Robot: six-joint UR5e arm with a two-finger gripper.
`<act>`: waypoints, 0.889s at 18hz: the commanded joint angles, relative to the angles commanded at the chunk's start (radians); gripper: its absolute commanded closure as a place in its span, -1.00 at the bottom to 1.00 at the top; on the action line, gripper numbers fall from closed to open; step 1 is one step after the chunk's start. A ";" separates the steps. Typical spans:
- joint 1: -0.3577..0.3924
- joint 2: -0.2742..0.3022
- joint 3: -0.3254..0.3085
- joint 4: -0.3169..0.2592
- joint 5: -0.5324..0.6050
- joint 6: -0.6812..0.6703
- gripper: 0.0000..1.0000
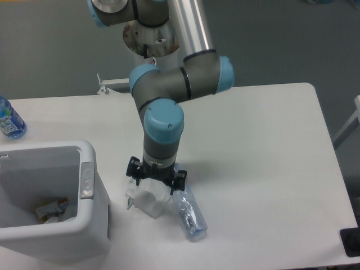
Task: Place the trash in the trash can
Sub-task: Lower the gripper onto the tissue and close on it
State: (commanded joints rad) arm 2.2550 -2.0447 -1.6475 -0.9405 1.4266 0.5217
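I will next grab the crumpled white wrapper by its top edge (153,181) with my gripper, to put the trash in the trash can.
A crumpled white wrapper (147,202) lies on the table just right of the trash can (95,225), a large white bin with a grey handle piece (86,180). The crushed clear bottle (189,212) lies beside the wrapper, angled toward the front, its upper end hidden by my arm. My gripper (156,184) is open and points straight down over the wrapper's top edge, one finger on each side. Nothing is held.
A small blue-labelled bottle (9,121) stands at the far left edge of the table (270,169). Some scraps (52,209) lie inside the bin. The arm's base (147,39) stands behind the table's far edge.
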 joint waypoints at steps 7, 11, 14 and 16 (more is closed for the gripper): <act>-0.009 -0.029 0.000 0.028 0.005 -0.035 -0.39; -0.011 -0.029 -0.002 0.029 0.005 -0.046 -0.09; -0.011 -0.029 -0.003 0.028 0.005 -0.046 0.01; -0.011 -0.029 -0.003 0.028 0.005 -0.045 0.06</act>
State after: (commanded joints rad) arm 2.2442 -2.0739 -1.6506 -0.9127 1.4312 0.4771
